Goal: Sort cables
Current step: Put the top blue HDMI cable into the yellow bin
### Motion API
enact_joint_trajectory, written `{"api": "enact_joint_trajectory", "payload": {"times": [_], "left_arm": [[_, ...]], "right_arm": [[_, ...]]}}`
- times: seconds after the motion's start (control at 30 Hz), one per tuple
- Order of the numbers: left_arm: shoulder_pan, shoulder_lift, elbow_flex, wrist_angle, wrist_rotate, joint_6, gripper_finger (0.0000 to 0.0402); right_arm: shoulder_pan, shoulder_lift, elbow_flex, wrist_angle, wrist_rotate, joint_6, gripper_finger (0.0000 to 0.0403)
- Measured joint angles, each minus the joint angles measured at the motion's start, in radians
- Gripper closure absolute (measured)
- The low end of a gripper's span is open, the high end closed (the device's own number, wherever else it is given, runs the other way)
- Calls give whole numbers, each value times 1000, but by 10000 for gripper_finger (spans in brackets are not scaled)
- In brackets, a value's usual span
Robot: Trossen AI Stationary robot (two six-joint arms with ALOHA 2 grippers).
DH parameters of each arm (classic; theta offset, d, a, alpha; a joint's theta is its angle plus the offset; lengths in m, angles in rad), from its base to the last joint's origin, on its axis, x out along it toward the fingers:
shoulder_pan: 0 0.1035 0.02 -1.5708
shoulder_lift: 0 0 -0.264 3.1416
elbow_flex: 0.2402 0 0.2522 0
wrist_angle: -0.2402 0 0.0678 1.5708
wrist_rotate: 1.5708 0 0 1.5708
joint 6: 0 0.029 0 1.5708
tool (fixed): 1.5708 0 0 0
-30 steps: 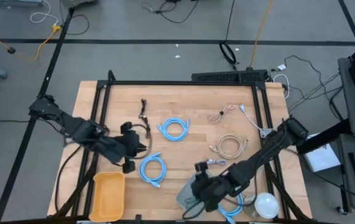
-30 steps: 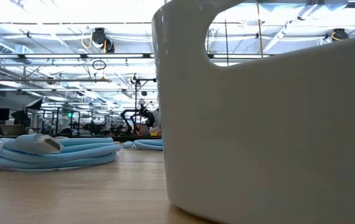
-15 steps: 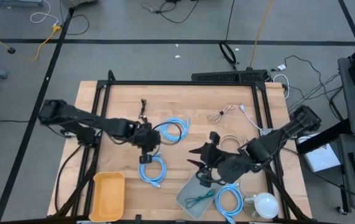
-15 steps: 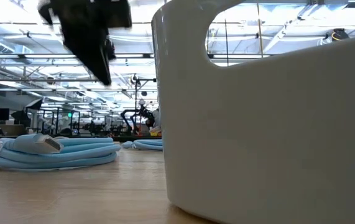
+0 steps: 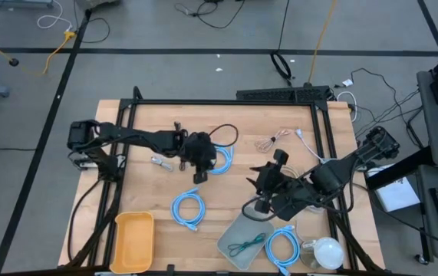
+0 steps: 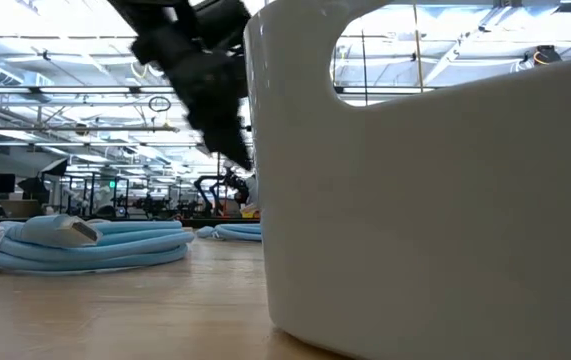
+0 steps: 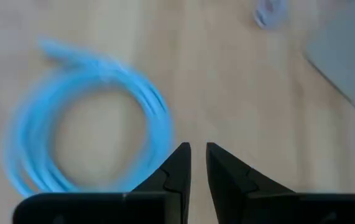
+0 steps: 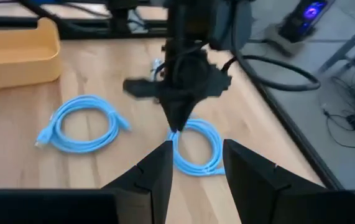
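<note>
My left gripper picks up the far light-blue loop by its coiled rim next, to sort it into the yellow bin.
In the high view my left gripper hangs part open beside the far light-blue loop. The right wrist view shows its tips pointing down just above that loop's rim; whether they touch it, I cannot tell. My right gripper is open above the table, near the middle, with nothing between its fingers. A second light-blue loop lies flat on the wood, and a third lies by the round white object. A teal cable rests in the grey tray. The beige coil is mostly hidden under my right arm.
A yellow bin sits at the near left corner. A thin black cable and a grey bundle lie toward the far edge. The white object fills most of the low view, beside a light-blue loop. Black frame rails border the table.
My left gripper has swung from beside the yellow bin toward the far right, ending over the far light-blue loop. My right gripper has moved from above the grey tray toward the far edge. The teal cable now shows lying in the tray.
</note>
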Motion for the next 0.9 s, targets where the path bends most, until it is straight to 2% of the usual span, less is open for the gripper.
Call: {"api": "enact_joint_trajectory", "payload": {"times": [0.1,0.23,0.3,0.4,0.53,0.7,0.8,0.9], "left_arm": [[1,53,91,-20,-89,72,344],[24,157,238,-140,-107,157,348],[41,228,303,-236,-84,185,342],[67,339,379,-408,-18,212,310],[58,409,396,-514,-11,254,245],[19,402,396,-479,-59,286,174],[6,397,398,-460,-59,258,150],[-6,383,396,-463,-56,213,146]], "right_arm": [[-19,0,0,7,5,1,269],[-42,0,-7,-1,8,29,269],[-51,0,-15,-7,6,57,269],[-55,-1,-17,-32,4,110,269],[-55,-9,-17,-42,7,129,269],[-54,-21,-16,-34,32,137,269],[-55,-21,-17,-35,33,138,269],[-54,-22,-17,-35,32,137,269]]}}
